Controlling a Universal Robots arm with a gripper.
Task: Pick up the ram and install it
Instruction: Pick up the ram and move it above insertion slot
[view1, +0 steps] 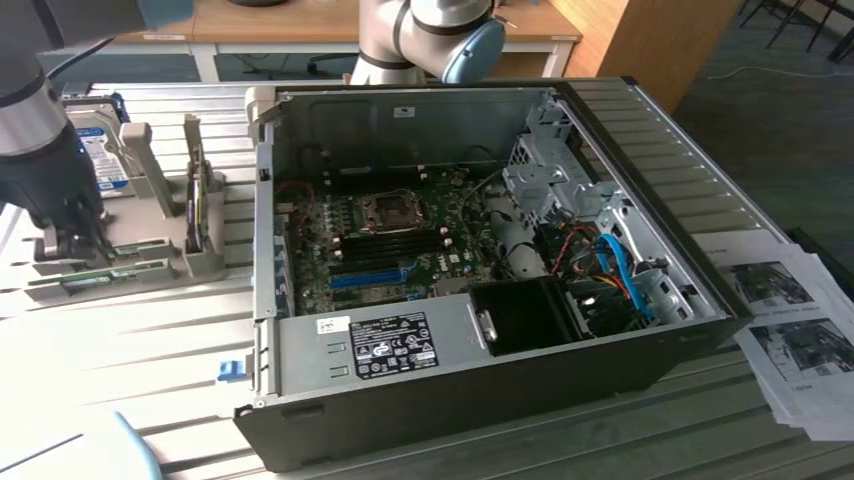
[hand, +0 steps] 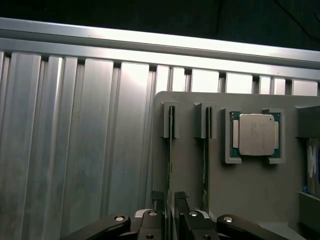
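Note:
My gripper needs to grab the ram (hand: 170, 160) by the middle of its upper edge (hand: 170, 201) next, because the holder's grey blocks hold it at its ends.
The ram (hand: 170, 160) is a thin green stick standing on edge in a slot of the grey holder (hand: 235, 190). A second stick like it (hand: 205, 160) stands in the neighbouring slot. My gripper (hand: 170, 197) is open, and its toothed fingertips (hand: 158, 196) stand one on each side of the first stick's edge with a small gap. In the exterior view the gripper (view1: 76, 240) reaches down into the holder (view1: 147, 262) at that view's left, beside the open computer case (view1: 627, 130).
A processor chip (hand: 256, 134) lies in a recess of the holder beyond the sticks. A hard drive (view1: 104, 150) stands upright in the back of the holder. The motherboard (view1: 387, 240) with its blue slot (view1: 367, 277) lies inside the case. Printed papers (view1: 787, 320) lie on the exterior view's right.

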